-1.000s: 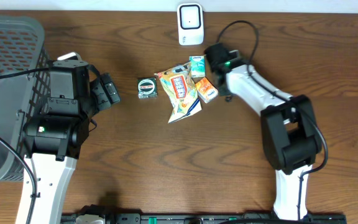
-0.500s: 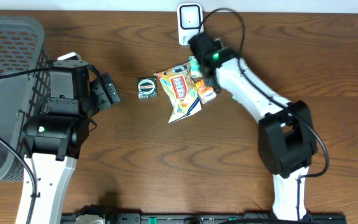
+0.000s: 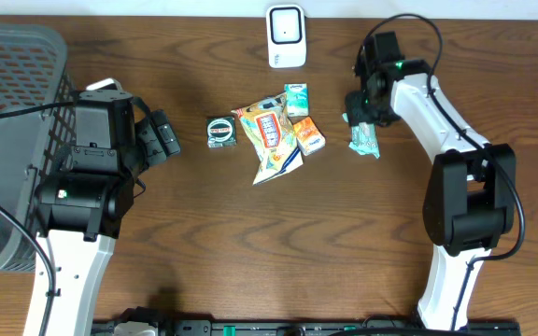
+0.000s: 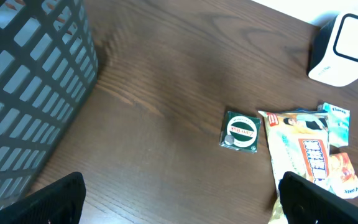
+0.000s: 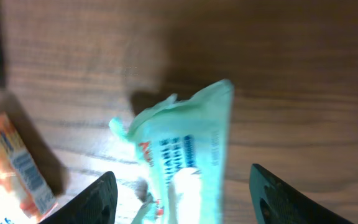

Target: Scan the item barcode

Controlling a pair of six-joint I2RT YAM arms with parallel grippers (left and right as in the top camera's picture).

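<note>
Next, my right gripper reaches the teal packet and grabs it across its long side edges, which leaves the packet's ragged end uncovered for barcode scanning.
A teal packet lies flat on the table, right of the item pile. My right gripper hovers just over its far end. In the right wrist view the teal packet sits between the spread fingers of the right gripper, with a gap on both sides, so the jaws are open. No barcode can be made out on it. The white scanner stands at the table's far edge, also visible as the scanner. My left gripper is wide open over bare wood, left gripper holding nothing.
A pile sits mid-table: a yellow snack bag, a small teal box and an orange box. A green square packet lies left of it. A grey mesh basket fills the left edge.
The right arm shifted from the pile a little further to the right. Its jaws widened, and the teal packet now lies on the table below them.
</note>
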